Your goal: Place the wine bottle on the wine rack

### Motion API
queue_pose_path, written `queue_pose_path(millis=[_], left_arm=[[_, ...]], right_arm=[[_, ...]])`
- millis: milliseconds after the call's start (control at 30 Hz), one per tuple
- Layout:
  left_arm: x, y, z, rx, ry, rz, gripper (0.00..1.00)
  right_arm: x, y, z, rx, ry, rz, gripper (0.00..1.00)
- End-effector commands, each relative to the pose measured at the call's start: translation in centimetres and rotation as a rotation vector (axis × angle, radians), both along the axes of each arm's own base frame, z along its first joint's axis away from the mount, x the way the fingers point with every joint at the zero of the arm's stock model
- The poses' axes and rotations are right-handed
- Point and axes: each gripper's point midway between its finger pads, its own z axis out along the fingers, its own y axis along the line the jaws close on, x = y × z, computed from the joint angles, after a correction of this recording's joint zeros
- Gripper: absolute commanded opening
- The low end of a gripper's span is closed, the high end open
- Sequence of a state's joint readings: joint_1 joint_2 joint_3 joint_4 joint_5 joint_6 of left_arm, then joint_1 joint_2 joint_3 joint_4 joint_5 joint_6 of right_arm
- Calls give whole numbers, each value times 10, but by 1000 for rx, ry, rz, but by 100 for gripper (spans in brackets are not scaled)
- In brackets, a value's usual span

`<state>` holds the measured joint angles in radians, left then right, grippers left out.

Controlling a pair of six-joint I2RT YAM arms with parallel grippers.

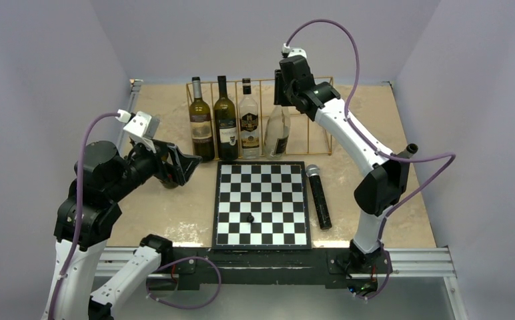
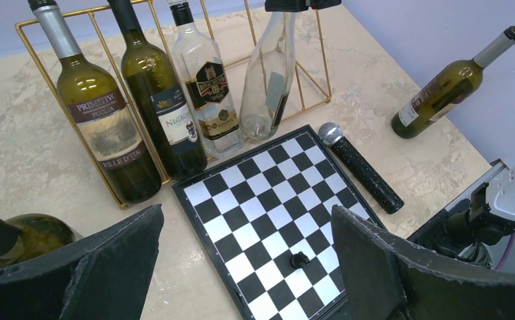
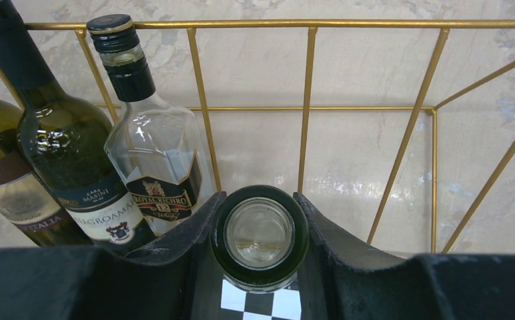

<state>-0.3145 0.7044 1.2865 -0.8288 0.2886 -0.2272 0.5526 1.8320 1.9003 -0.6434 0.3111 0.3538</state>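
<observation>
My right gripper keeps holding the clear bottle now: its neck tilts away from the whisky bottle (image 1: 249, 123), so release would tip it askew in its slot. I should move my right gripper about 8 cm outward and about 5 cm down first, then let go of the clear bottle.
The gold wire wine rack (image 1: 315, 81) stands at the back of the table and holds three upright bottles. My right gripper (image 1: 285, 88) is shut on the neck of a clear empty bottle (image 1: 278, 133). The bottle tilts, with its base in the rack's fourth slot beside the whisky bottle (image 1: 249, 123). In the right wrist view the bottle's mouth (image 3: 260, 233) sits between the fingers, with the rack (image 3: 308, 24) behind. In the left wrist view the clear bottle (image 2: 268, 80) leans in the rack (image 2: 75, 15). My left gripper (image 2: 248, 267) is open and empty.
A chessboard (image 1: 288, 200) with a black pawn (image 1: 250, 217) lies in front of the rack, and a black microphone (image 1: 319, 197) lies to its right. A green bottle (image 2: 21, 240) stands by my left gripper. Another green bottle (image 2: 441, 87) stands on the right side of the table.
</observation>
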Motion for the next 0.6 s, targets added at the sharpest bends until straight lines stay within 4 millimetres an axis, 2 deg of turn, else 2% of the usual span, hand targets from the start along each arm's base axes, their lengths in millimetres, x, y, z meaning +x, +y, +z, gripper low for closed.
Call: queue_pose_path(millis=[0, 300, 567], left_arm=[[-1, -1, 8, -26, -20, 1, 99], [3, -3, 2, -24, -9, -3, 99], [5, -2, 1, -16, -5, -1, 99]], right_arm=[[17, 11, 88, 109, -241, -16, 0], [25, 31, 42, 11, -146, 26, 0], [37, 41, -8, -57, -40, 39, 25]])
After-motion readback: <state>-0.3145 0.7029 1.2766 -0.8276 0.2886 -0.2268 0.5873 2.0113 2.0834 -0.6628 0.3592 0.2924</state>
